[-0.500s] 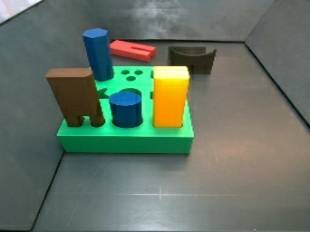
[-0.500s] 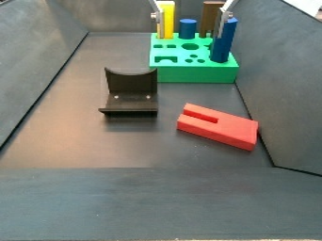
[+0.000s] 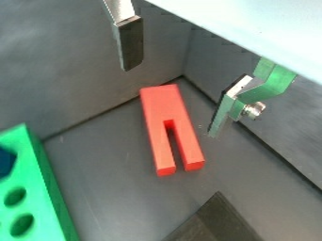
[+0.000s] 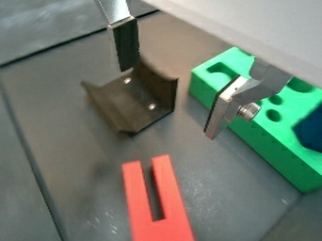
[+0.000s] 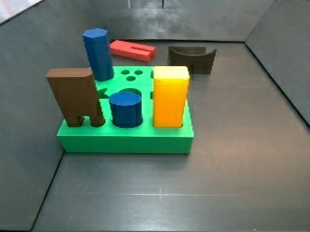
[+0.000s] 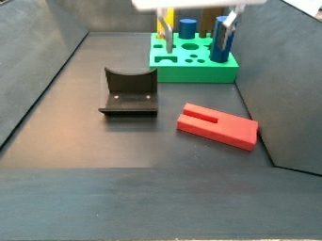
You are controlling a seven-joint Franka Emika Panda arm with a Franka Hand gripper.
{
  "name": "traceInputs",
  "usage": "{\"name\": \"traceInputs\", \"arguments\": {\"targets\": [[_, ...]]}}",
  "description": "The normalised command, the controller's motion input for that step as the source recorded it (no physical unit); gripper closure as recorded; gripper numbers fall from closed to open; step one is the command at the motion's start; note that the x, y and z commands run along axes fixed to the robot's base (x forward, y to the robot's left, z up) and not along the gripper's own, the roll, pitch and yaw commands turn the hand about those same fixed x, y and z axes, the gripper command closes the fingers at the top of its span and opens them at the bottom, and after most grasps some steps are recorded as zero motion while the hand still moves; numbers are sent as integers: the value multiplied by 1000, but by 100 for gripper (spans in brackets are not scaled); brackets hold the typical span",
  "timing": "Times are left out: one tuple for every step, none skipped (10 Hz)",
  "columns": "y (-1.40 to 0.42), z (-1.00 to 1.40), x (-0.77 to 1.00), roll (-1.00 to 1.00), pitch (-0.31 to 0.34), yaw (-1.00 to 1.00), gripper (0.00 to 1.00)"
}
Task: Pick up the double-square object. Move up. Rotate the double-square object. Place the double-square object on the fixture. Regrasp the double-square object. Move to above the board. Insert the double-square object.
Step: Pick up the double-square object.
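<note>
The gripper grabs the red double-square object by its solid end (image 3: 163, 100) next, to lift and rotate it for the fixture.
The red double-square object (image 6: 217, 125) lies flat on the dark floor near a side wall, also seen in a side view (image 5: 132, 49). Both wrist views show it under me, slot end nearer the camera (image 3: 170, 127) (image 4: 153, 198) in the first only. My gripper (image 6: 198, 26) hangs high above the floor and is open, with nothing between its fingers (image 3: 130, 47) (image 4: 124, 47). The dark fixture (image 6: 128, 91) (image 4: 132, 99) stands beside the red piece, a short gap apart. The green board (image 5: 121, 136) (image 6: 195, 68) (image 4: 270, 132) sits beyond them.
The board carries a brown arch block (image 5: 75, 95), a tall blue peg (image 5: 97, 54), a blue cylinder (image 5: 125, 109) and a yellow block (image 5: 171, 95). Grey walls (image 6: 51, 56) enclose the floor; one runs close beside the red piece (image 3: 239, 66).
The gripper has come down: its white body now shows at the top of a side view. The red piece, fixture and board have not moved.
</note>
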Motion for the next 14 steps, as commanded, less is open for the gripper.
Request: {"name": "traceInputs", "arguments": {"targets": [[9,-797,-131,0,-90,1000,0],[123,-691,-57,179,-44,863,0],[240,-680,-63,144,-46,780,0],[229,-640,-120,126,-70,814,0],[217,-677,-134,51,-91,886,0],[191,-689,-131,57,-99,911,0],[171,-726,-140,59,-117,934,0],[171,-729,-143,59,-120,934,0],[217,-669,-143,13,-106,926,0],[240,-651,-137,0,-97,926,0],[297,-583,-146,0,-84,894,0],[337,-483,-140,-53,-49,874,0],[203,-343,-137,-114,-67,877,0],[180,-143,-266,-216,-70,740,0]]}}
